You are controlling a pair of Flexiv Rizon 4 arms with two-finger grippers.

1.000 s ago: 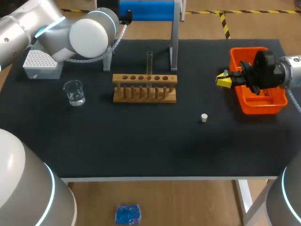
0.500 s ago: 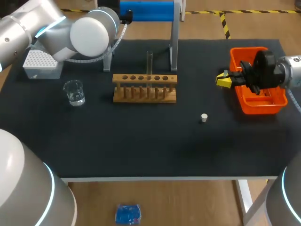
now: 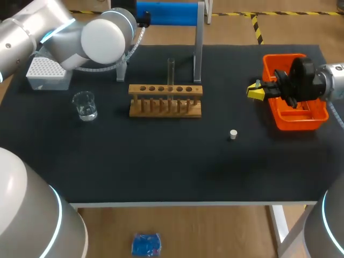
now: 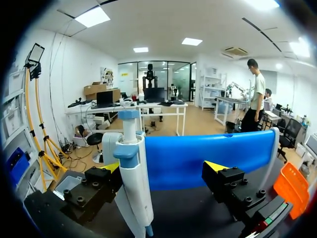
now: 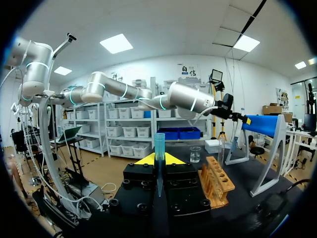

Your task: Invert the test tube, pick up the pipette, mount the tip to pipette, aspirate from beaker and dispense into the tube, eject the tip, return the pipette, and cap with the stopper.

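Note:
I should next grab the pipette with my left gripper by its white body (image 4: 136,191), so that it can aspirate and dispense.
My left gripper (image 4: 163,168) is open at the blue pipette stand (image 3: 167,12), fingers either side of the white and blue pipette (image 4: 133,183), which stands close to one finger. In the head view that gripper is hidden behind my left arm's joint. My right gripper (image 3: 256,91) hovers beside the orange bin (image 3: 317,114), shut on a thin bluish pipette tip (image 5: 159,144) that sticks up between its yellow tips (image 5: 159,158). A test tube (image 3: 171,70) stands upright in the wooden rack (image 3: 165,100). The beaker (image 3: 84,105) holds clear liquid. The white stopper (image 3: 233,134) lies on the mat.
A white tip box (image 3: 48,72) sits at the back left, partly under my left arm. The stand's grey posts (image 3: 198,48) rise behind the rack. The rack (image 5: 216,186) and beaker (image 5: 195,154) lie ahead of the right gripper.

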